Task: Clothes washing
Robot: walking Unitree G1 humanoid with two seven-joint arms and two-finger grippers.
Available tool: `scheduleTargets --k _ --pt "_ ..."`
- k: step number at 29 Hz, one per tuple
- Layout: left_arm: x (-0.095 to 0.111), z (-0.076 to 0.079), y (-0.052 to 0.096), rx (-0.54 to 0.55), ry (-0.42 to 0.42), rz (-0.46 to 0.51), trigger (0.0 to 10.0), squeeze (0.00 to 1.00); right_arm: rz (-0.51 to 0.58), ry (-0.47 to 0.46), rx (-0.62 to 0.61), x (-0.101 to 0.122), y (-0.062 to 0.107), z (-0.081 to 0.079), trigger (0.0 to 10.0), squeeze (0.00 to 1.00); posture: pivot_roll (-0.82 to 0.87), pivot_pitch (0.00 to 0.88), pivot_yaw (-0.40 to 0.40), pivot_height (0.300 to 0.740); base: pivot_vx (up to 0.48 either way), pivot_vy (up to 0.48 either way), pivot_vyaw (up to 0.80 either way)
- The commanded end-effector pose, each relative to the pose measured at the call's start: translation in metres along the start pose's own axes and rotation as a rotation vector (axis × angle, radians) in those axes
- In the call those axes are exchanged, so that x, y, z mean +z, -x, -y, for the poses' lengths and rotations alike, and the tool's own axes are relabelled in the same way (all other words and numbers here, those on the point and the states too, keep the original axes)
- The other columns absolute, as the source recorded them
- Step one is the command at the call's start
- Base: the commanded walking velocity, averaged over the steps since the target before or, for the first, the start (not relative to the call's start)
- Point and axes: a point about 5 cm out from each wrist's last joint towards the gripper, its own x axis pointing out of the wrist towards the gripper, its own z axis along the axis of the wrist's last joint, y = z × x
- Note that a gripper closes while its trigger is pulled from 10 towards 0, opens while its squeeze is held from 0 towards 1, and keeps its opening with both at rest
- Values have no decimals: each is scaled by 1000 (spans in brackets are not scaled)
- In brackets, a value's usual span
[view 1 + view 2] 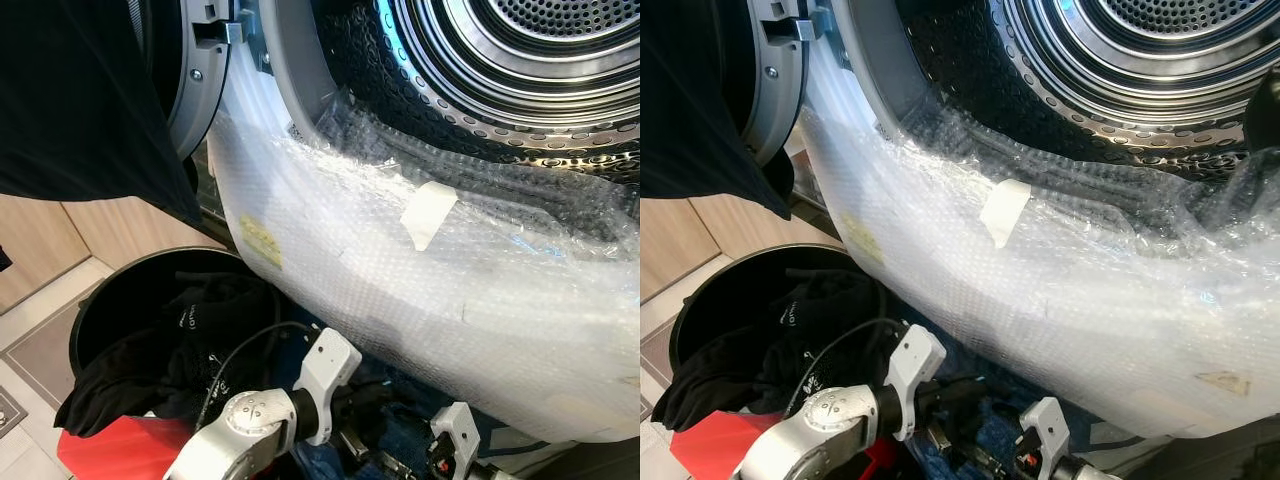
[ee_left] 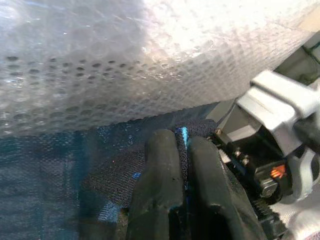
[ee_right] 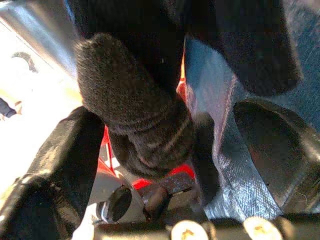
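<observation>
My right gripper will next pick up the fuzzy black garment by its bunched knitted fold (image 3: 140, 120) to load the washer's steel drum.
The washing machine's steel drum (image 1: 520, 60) stands open above me, its lower rim and front covered in bubble wrap (image 1: 400, 290). Below the wrap lies a dark blue plastic sheet (image 1: 405, 425), and both arms reach down to it. In the left wrist view, my left gripper (image 2: 182, 145) is shut on a fold of a black knitted piece (image 2: 120, 172). My right gripper (image 3: 170, 125) has its fingers (image 3: 270, 145) spread wide, with a black knitted piece (image 3: 135, 125) between them and a blue plastic sheet behind. A round black basket (image 1: 85, 310) at lower left holds dark clothes (image 1: 190, 340).
A black garment (image 1: 70, 100) hangs at upper left, in front of the washer door (image 1: 200, 90). Something red (image 1: 120, 445) sits at the basket's near side. A strip of tape (image 1: 428, 213) sticks to the wrap. Wooden panels and tiled floor lie to the left.
</observation>
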Motion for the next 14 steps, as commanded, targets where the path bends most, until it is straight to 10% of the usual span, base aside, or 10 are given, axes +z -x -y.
scheduleTargets --k 1,14 --pt "2 3 -4 -16 -16 7 10000 0 -11 -16 -10 -1 4 -2 10000 0 45 103 -65 740 0 0 0" --pt "9 8 -14 -36 -8 48 10000 0 22 -91 -30 2 -15 -11 10000 0 54 69 -77 740 0 0 0"
